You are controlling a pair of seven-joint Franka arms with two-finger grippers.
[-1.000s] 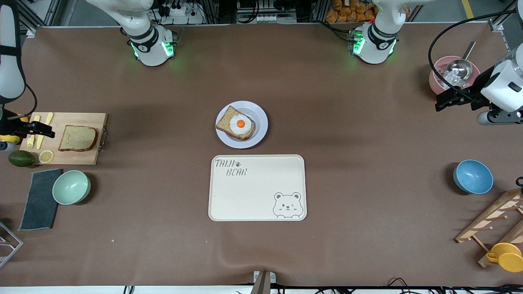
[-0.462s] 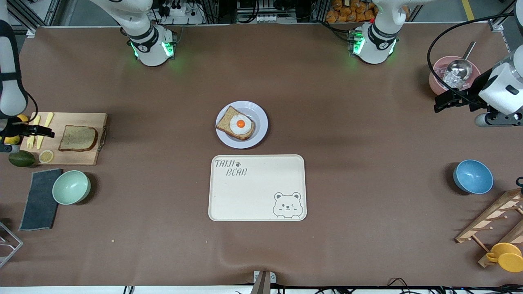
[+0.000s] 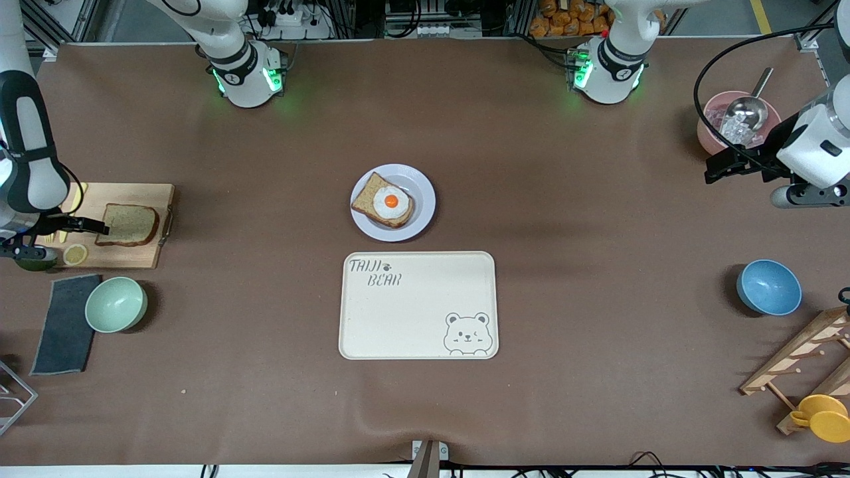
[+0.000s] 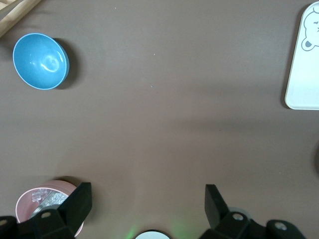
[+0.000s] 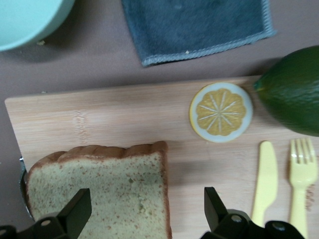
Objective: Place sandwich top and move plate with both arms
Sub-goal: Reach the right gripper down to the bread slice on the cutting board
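Note:
My right gripper's fingers are above the crust and the wooden board (image 3: 133, 255) and would miss the sandwich top if they closed now. They should go about 3 cm farther over the bread and about 2 cm lower before they close on it.
The sandwich top (image 3: 127, 224), a plain brown bread slice, lies flat on a wooden cutting board (image 3: 133, 255) at the right arm's end of the table. It also shows in the right wrist view (image 5: 99, 191). My right gripper (image 3: 99, 226) is open and empty, just above the slice's edge, over the board. The lavender-white plate (image 3: 425, 202) sits at the table's middle and bears a bread slice with a fried egg (image 3: 390, 202). My left gripper (image 3: 712, 171) is open and empty, up over the table beside a pink bowl (image 3: 709, 133).
The cream bear tray (image 3: 418, 305) lies nearer the front camera than the plate. On the board are a lemon slice (image 5: 221, 112), a yellow knife (image 5: 264, 181) and a fork (image 5: 301, 179); an avocado (image 5: 294, 97) lies beside it. A mint bowl (image 3: 115, 304), grey cloth (image 3: 66, 322) and blue bowl (image 3: 769, 287) stand on the table.
My right gripper has moved from the board's outer end, by the knife and fork, to the bread slice's edge. The left gripper has barely shifted.

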